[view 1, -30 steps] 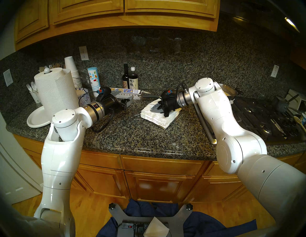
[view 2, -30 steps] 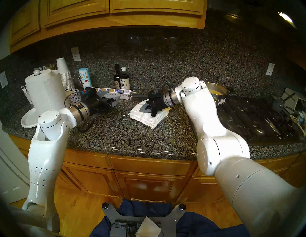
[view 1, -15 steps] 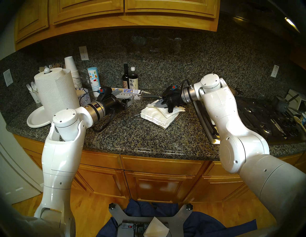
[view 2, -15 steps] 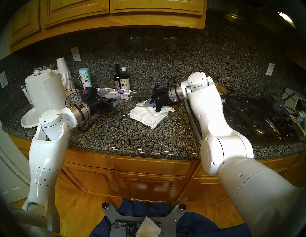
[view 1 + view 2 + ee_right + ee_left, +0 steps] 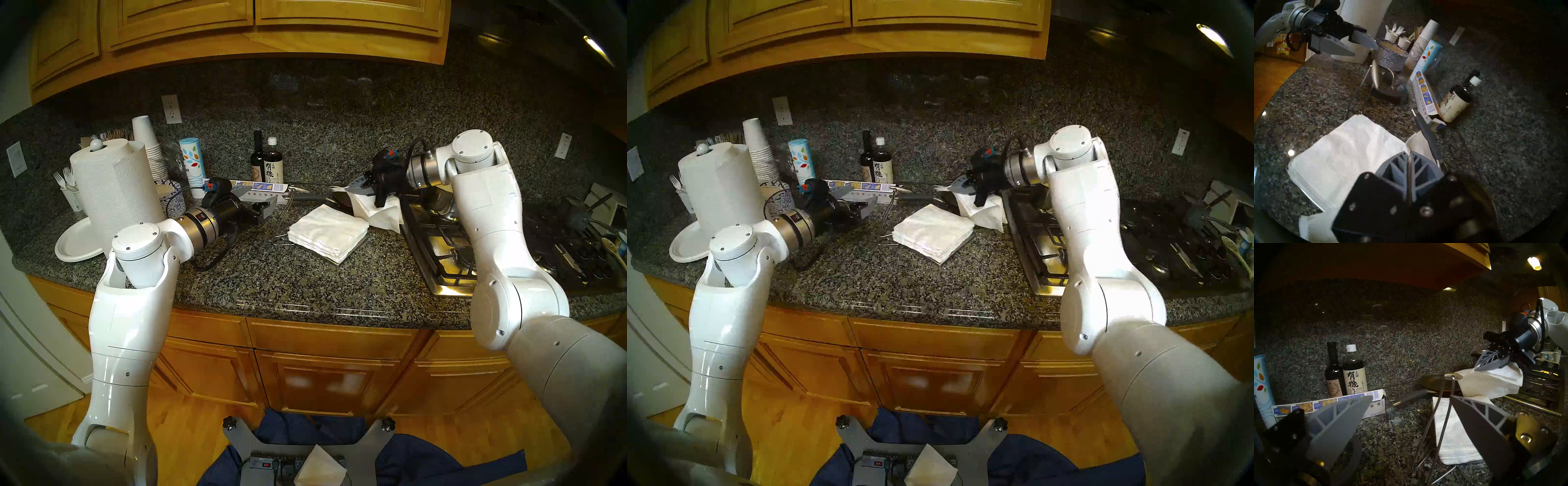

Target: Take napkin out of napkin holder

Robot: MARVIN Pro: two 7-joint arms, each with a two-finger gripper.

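Note:
The napkin's lower edge (image 5: 388, 227) hangs back by the stove's corner, so it's too early for my right gripper to let go. It should first move about 12 cm toward the counter's front edge and about 8 cm down, until the napkin touches the counter beside the stack.
My right gripper (image 5: 356, 185) is shut on a single white napkin (image 5: 376, 210), which hangs crumpled from its fingers above the counter, right of and behind the stack of napkins (image 5: 327, 230). The left wrist view shows the napkin (image 5: 1491, 382) clear of the stack (image 5: 1454, 429). The napkin holder's base plate (image 5: 360, 241) lies under the stack. Its wire arm (image 5: 284, 212) stands raised at the stack's left edge. My left gripper (image 5: 258, 197) is open beside that arm, and in the left wrist view the arm (image 5: 1442, 412) stands between its fingers.
A dark frying pan (image 5: 342, 200) sits just behind the stack, under the held napkin. The stove (image 5: 441, 251) is to the right. A paper towel roll (image 5: 115, 190), a paper plate (image 5: 76, 241), cups, a long box (image 5: 261, 190) and two bottles (image 5: 273, 166) crowd the back left.
My right gripper closed on the top napkin, lifted it off the stack and carried it up and to the right, over the pan. The left arm has hardly moved.

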